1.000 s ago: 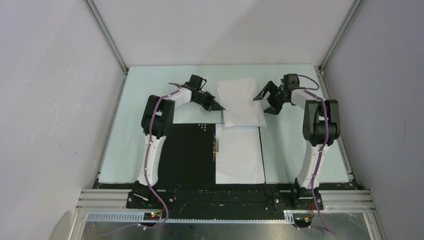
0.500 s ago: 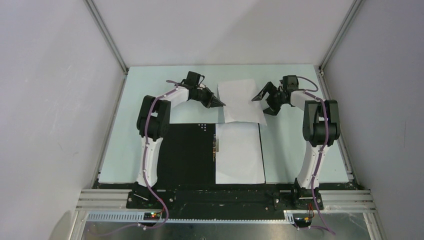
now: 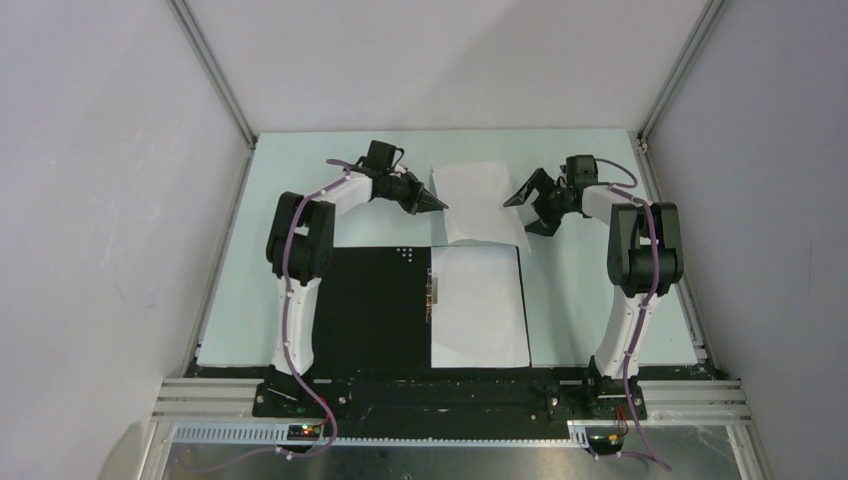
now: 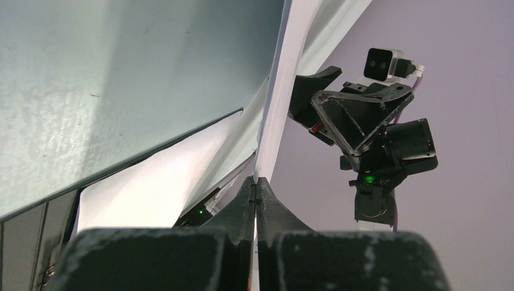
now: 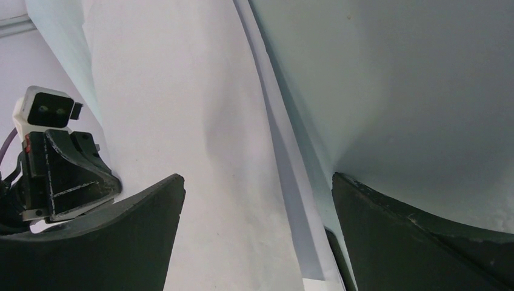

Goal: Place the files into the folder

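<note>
My right gripper should grab the top sheet by its edge opposite my left gripper. Then my left gripper can let go of the sheet's clip-side edge while my right gripper keeps hold of the sheet.
The folder (image 3: 375, 310) lies open near the arms, black inside, with one white sheet (image 3: 480, 305) on its right half. One more sheet is held up behind it at the table's middle back. My left gripper (image 3: 440, 205) is shut on the left edge of the top sheet (image 4: 285, 85), which rises thin and edge-on from the jaws (image 4: 256, 182), above the bare table. My right gripper (image 3: 520, 214) stands open at that sheet's right edge. In the right wrist view the paper (image 5: 182, 121) lies between its spread fingers (image 5: 257, 179), untouched.
The pale green table (image 3: 290, 190) is walled by grey panels on three sides. A metal spine clip (image 3: 431, 292) runs down the folder's middle. The two grippers face each other across the back sheets, roughly a sheet's width apart.
My left gripper has drawn slightly back and left with the sheet's edge. The right gripper has edged toward the sheet's right side, its jaws staying wide.
</note>
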Robot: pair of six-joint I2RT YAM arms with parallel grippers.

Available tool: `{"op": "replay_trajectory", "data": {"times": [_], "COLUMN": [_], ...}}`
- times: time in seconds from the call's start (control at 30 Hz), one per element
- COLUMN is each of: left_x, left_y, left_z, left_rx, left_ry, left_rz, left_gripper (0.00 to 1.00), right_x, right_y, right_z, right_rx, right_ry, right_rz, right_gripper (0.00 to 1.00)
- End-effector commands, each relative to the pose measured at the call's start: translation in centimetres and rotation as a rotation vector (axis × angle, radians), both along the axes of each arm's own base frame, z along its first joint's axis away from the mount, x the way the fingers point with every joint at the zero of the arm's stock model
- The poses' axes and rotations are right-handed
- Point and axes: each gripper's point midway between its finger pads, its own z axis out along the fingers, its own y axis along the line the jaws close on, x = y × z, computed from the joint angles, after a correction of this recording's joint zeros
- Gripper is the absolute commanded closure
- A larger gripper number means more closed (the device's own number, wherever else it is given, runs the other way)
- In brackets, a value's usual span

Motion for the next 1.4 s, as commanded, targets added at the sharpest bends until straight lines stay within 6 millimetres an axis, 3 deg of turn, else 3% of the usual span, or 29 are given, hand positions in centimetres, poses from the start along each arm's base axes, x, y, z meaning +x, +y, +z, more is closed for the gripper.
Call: {"op": "replay_trajectory", "data": {"times": [0.0, 0.3, 0.67, 0.87, 0.93, 1.03, 1.17, 1.2, 1.27, 1.37], "left_x": [-0.2, -1.3, -3.0, -3.6, -3.9, -4.1, -4.6, -4.8, -5.1, -5.4], "left_y": [0.3, 0.6, 0.6, 0.7, 0.8, 1.1, 1.5, 1.6, 1.8, 2.0], "left_z": [4.9, 4.8, 3.8, 3.1, 2.9, 2.6, 2.1, 1.8, 1.8, 1.6], "left_rx": [-0.067, -0.067, -0.062, -0.046, -0.037, -0.016, 0.012, 0.019, 0.03, 0.053], "left_ry": [-0.072, -0.073, -0.077, -0.094, -0.101, -0.118, -0.147, -0.151, -0.168, -0.197], "left_rz": [-0.01, -0.021, -0.055, -0.078, -0.082, -0.082, -0.091, -0.098, -0.104, -0.112], "left_gripper": [1.0, 1.0, 1.0, 1.0, 1.0, 0.99, 0.83, 0.69, 0.55, 0.42], "right_x": [-2.6, -2.3, -1.6, -2.6, -3.1, -3.9, -4.7, -4.9, -5.1, -5.7], "right_y": [-0.4, 3.0, 4.3, 4.2, 4.1, 3.8, 3.5, 3.5, 3.5, 3.6], "right_z": [-2.3, -1.1, 2.5, 2.5, 2.2, 1.9, 2.4, 2.5, 2.9, 3.8], "right_rx": [-0.067, 0.153, 0.325, 0.302, 0.289, 0.269, 0.252, 0.252, 0.25, 0.217], "right_ry": [0.108, 0.095, -0.02, -0.032, -0.034, -0.023, -0.016, -0.012, -0.009, -0.023], "right_rz": [-0.009, 0.025, 0.038, 0.066, 0.076, 0.082, 0.092, 0.096, 0.098, 0.107], "right_gripper": [0.03, 0.03, 0.1, 0.31, 0.49, 0.63, 0.82, 0.87, 0.93, 0.99]}}
